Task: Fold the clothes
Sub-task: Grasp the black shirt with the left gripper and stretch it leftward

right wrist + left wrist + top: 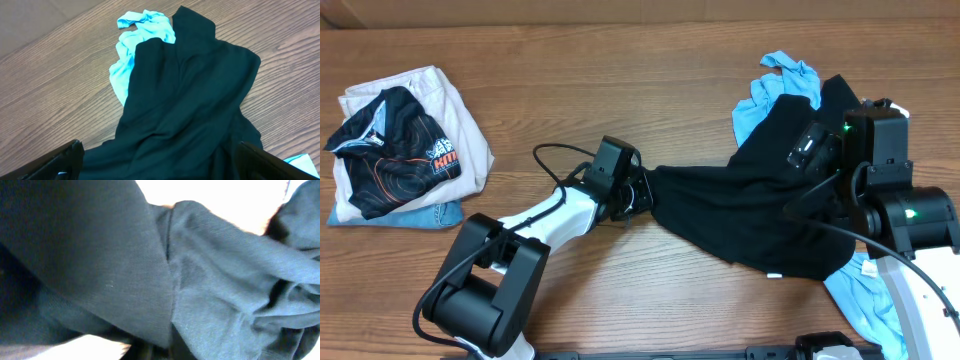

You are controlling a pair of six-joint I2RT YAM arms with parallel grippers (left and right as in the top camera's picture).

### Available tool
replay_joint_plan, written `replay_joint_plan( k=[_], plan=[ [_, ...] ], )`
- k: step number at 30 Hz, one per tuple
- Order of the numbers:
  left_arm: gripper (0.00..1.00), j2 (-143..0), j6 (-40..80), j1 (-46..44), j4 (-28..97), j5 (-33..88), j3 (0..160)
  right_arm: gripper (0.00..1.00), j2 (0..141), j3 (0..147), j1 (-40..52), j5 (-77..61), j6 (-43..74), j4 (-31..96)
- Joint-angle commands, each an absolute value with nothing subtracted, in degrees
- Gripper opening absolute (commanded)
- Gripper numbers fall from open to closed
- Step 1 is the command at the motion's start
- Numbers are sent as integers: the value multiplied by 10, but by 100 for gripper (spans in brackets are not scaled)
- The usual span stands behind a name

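My right gripper is to grab the light blue garment [770, 95] next, where it comes out past the black garment's edge, to separate the two for folding.
A black garment [740, 215] lies spread across the table's right half, partly over a light blue garment [770, 95]. My left gripper [642, 192] is at the black garment's left corner and is shut on the cloth; its wrist view is filled with black fabric [150, 270]. My right gripper [820, 160] hovers over the garment's right side, its fingers wide open with black cloth [190, 100] below them. The light blue garment also shows in the right wrist view [135, 40].
A stack of folded clothes [405, 140] sits at the far left: a beige piece, a black printed shirt and a blue piece beneath. More light blue cloth [865, 300] lies by the right arm's base. Bare wooden table [620, 80] lies between.
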State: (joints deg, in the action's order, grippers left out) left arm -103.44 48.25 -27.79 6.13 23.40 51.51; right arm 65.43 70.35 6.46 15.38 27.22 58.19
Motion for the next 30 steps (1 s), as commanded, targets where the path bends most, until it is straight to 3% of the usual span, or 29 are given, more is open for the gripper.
replay_joint_plan(
  k=[1, 12, 19, 30],
  plan=[
    [4, -1010, 434, -275, 63, 245, 546, 100, 651, 713, 62, 153, 277, 583],
    [4, -761, 321, -131, 251, 161, 666, 100, 743, 689, 62, 153, 271, 613],
    [4, -771, 283, -125, 300, 72, 665, 100, 846, 685, 62, 152, 272, 604],
    [4, -771, 237, -79, 268, -88, 729, 100, 931, 685, 62, 45, 133, 634]
  ],
)
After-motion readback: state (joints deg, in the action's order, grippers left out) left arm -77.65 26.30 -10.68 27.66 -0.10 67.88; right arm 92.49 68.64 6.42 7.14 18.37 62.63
